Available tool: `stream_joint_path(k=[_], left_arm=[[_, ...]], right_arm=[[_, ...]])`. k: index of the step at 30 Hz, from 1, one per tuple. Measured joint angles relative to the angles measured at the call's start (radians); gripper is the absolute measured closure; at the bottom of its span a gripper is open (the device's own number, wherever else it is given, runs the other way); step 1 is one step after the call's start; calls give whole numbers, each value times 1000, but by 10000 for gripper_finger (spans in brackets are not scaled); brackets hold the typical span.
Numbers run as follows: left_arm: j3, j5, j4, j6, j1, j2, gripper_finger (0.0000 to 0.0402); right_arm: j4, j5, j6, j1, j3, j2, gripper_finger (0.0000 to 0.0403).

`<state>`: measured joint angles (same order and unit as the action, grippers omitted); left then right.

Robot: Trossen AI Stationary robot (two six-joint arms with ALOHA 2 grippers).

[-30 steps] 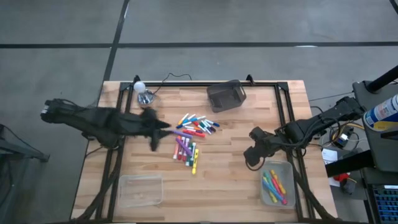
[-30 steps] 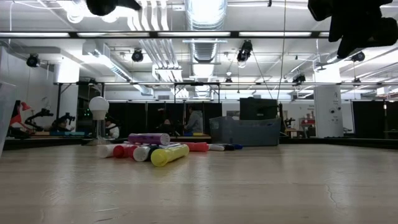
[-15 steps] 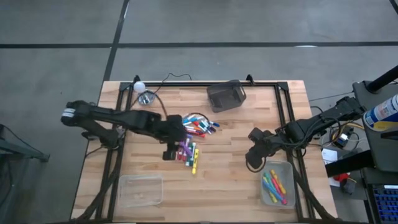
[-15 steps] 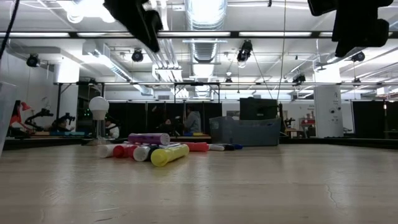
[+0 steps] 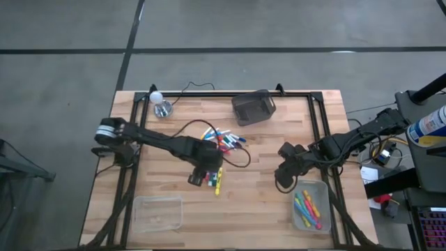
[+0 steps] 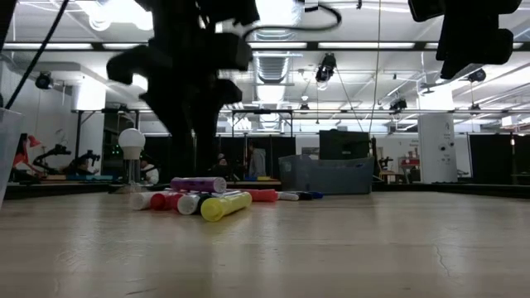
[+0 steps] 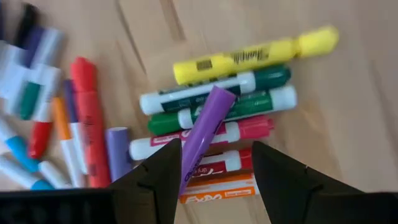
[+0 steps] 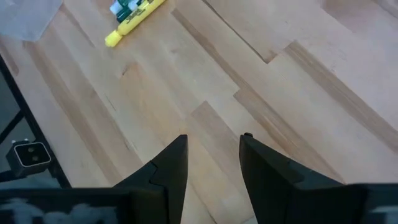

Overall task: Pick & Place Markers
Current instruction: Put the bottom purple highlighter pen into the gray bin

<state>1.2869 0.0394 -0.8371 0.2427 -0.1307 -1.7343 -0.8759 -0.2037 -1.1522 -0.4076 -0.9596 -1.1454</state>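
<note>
The purple marker (image 7: 205,134) and the pink marker (image 7: 239,130) are below my left gripper's fingers, which would miss if they closed now, so I first need to lower them to the purple marker and then close.
Several markers (image 5: 221,141) lie in a loose pile on the wooden table's middle. In the left wrist view a purple marker (image 7: 208,121) lies slanted on top of green, pink and orange ones, with a yellow marker (image 7: 255,55) at the pile's edge. My left gripper (image 7: 214,165) hangs open just above the pile (image 5: 201,174), pointing steeply down, its fingers on either side of the purple marker's near end without touching it. My right gripper (image 5: 284,176) hangs open over bare wood (image 8: 211,158), above the table's right side, with nothing between its fingers.
A clear tray (image 5: 322,187) at the near right holds several markers. Another clear tray (image 5: 157,213) sits at the near left. A dark mesh bin (image 5: 253,107) and a small lamp (image 5: 159,101) stand at the far edge. A black cable (image 5: 240,157) loops beside the pile.
My left gripper has swung toward the table's right edge and come down over the marker pile, rolling its wrist and tipping to point steeply down. The markers have not moved.
</note>
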Motion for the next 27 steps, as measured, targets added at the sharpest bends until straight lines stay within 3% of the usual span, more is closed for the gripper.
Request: stream_joint_path(k=[10,15,18,23,27], left_arm=[[0,24,10,65,17,-102,215],[0,87,12,79,29,-139,229],[0,82,15,78,37,-140,258],[1,78,14,71,51,-141,346],[0,75,7,62,60,-133,357]], right_arm=[[1,-8,-15,0,0,0,266],[1,-9,-19,0,0,0,266],[1,-9,-19,0,0,0,266],[1,-9,-19,0,0,0,266],[2,-9,-18,0,0,0,266]])
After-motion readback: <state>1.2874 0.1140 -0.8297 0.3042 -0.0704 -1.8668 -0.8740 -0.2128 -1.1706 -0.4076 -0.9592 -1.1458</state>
